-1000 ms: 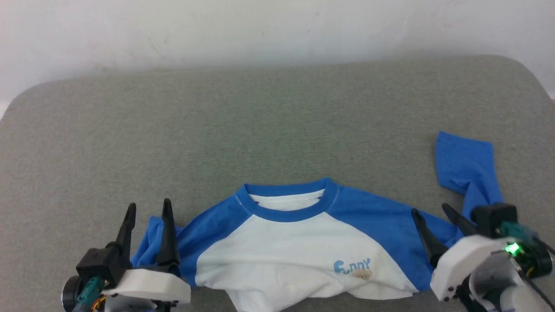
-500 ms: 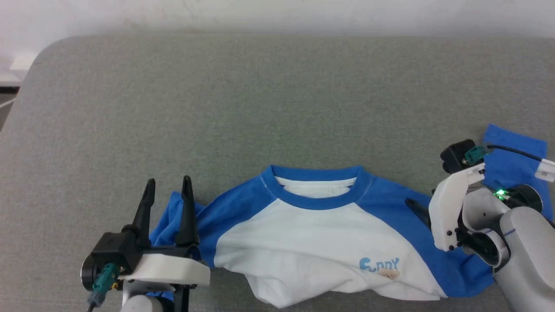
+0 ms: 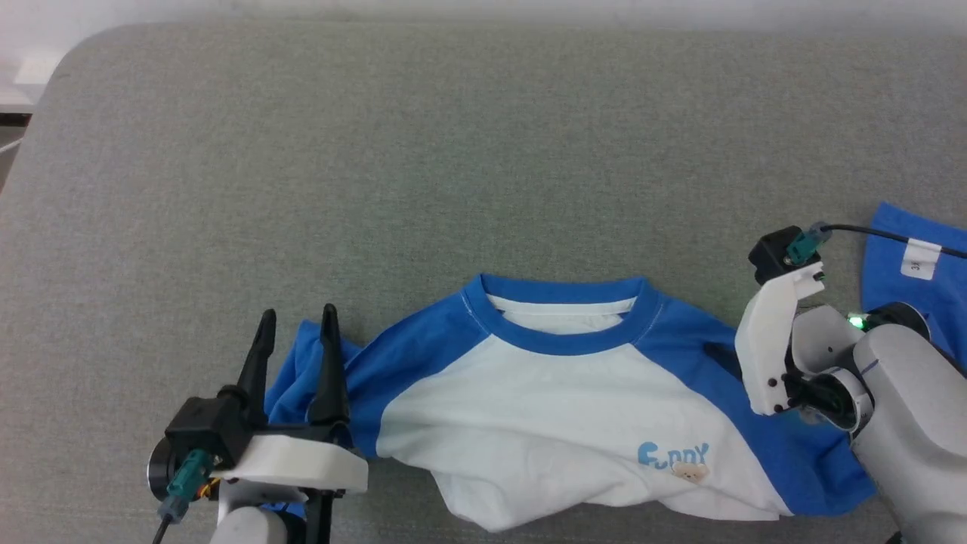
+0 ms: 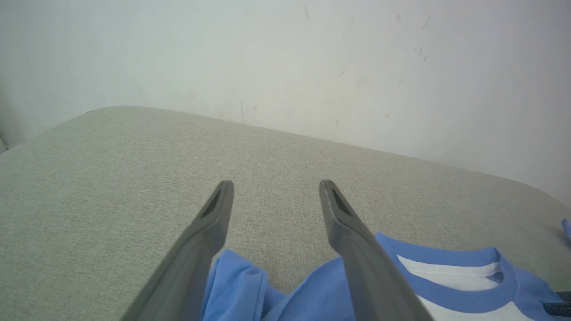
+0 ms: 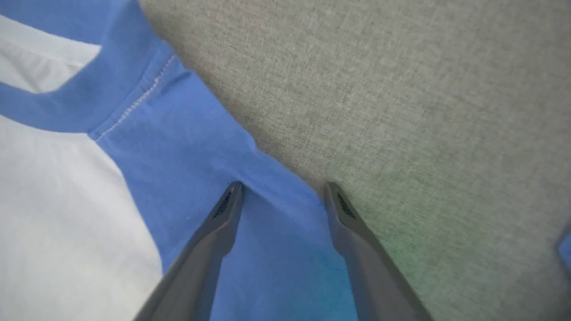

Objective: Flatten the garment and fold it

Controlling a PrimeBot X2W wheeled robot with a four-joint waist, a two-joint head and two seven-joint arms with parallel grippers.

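My right gripper next needs to grip the garment by that shoulder edge (image 5: 286,184), as the blue cloth rises in a soft fold (image 5: 267,174) along the upper edge of the garment's shoulder.
The garment (image 3: 559,408) lies face up at the near edge: white body, blue collar, blue sleeves, small blue lettering (image 3: 674,455). Its left sleeve (image 3: 291,378) is bunched, and the right sleeve end (image 3: 899,287) reaches toward the far right. My left gripper (image 3: 299,311) is open above the bunched sleeve, holding nothing; the left wrist view shows the left gripper (image 4: 275,185) over sleeve folds (image 4: 236,285). My right gripper (image 5: 283,185) is open, tips down on the blue right shoulder (image 5: 187,147) at its upper edge. In the head view its white mount (image 3: 770,340) hides most of it.
The garment rests on a wide grey fabric surface (image 3: 453,151) with a rounded far-left corner (image 3: 68,53). A white wall (image 4: 285,53) rises behind it. A black cable (image 3: 869,233) runs from the right wrist across the right sleeve end.
The head camera has shifted, so the whole picture moved. My right arm has moved lower and tipped its fingers down onto the right shoulder. The left gripper stays over the left sleeve.
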